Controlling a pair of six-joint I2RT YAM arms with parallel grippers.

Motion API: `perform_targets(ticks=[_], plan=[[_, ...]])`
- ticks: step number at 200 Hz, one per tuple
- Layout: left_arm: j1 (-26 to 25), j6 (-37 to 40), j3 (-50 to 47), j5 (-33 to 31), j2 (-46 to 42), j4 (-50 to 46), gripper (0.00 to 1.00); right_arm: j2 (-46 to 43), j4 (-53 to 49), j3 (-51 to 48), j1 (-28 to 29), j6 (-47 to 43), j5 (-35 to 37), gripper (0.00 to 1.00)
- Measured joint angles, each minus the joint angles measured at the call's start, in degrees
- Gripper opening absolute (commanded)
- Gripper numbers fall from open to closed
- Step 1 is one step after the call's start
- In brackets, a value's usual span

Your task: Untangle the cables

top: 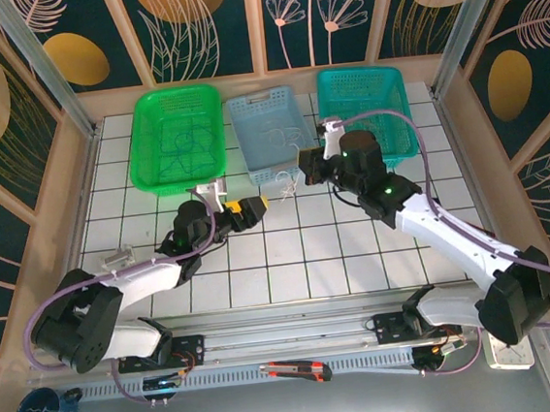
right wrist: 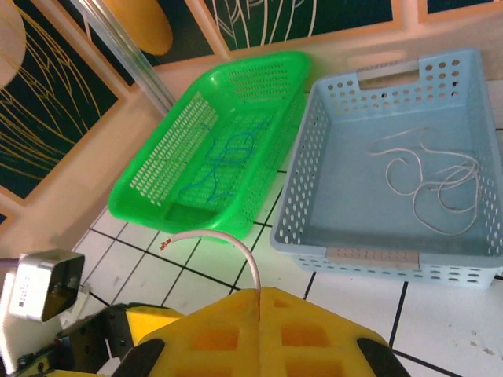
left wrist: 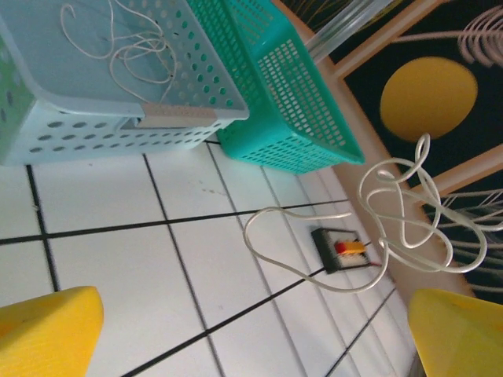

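The loops lie between both grippers. My left gripper next needs to grab the whitish cable near its loose end (top: 284, 176) (left wrist: 324, 217) to untangle them.
A whitish cable (top: 287, 180) hangs in loops between the two grippers, in front of the light blue basket (top: 250, 150). My right gripper (top: 308, 169) is shut on it; in the right wrist view the yellow fingers (right wrist: 314, 330) press together, and a short stripped end of the cable (right wrist: 224, 236) curls out above them. My left gripper (top: 247, 209) stands open just left of the loops, with nothing between its fingers. From the left wrist the loops (left wrist: 405, 206) dangle ahead in the air above the tiles. Another whitish cable (right wrist: 434, 182) lies in the blue basket, and a blue one (right wrist: 224, 153) in the green basket (top: 144, 160).
A teal basket (top: 392, 83) stands at the back right, beside the blue one. A small dark block with a red and yellow part (left wrist: 343, 250) lies on the tiles near the right wall. A box cutter (top: 296, 370) and a blue cup (top: 46, 411) sit at the near edge.
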Motion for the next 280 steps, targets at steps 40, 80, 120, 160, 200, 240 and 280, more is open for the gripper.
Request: perform_targets(ticks=[40, 80, 120, 160, 200, 240, 280], plan=[[0.0, -16.55, -0.74, 1.36, 2.23, 10.21, 0.94, -2.05, 1.18, 0.0, -0.68, 3.78, -0.57, 0.0], [0.0, -30.08, -0.74, 2.36, 3.41, 17.46, 0.9, -3.5, 4.52, 0.0, -0.68, 7.54, -0.72, 0.0], [-0.02, -41.13, -0.79, 3.48, 7.5, 24.06, 0.86, -3.82, 8.48, -0.02, -0.68, 10.34, 0.15, 0.0], [-1.27, -49.13, -0.76, 3.61, 12.46, 31.21, 0.86, -3.67, 11.74, -0.02, -0.68, 12.41, 0.39, 0.0], [-2.91, -54.03, 1.38, 3.45, 17.03, 36.57, 0.86, -2.4, 14.03, -0.02, -0.66, 14.1, 0.33, 0.0], [-3.15, -56.35, 3.78, 2.38, 18.36, 39.52, 0.69, -1.79, 15.37, -0.66, -0.15, 15.39, 0.15, 0.0], [-3.15, -57.66, 4.52, 1.51, 19.26, 41.18, 0.46, -1.75, 15.69, -1.79, 0.09, 15.89, 0.09, 0.0]])
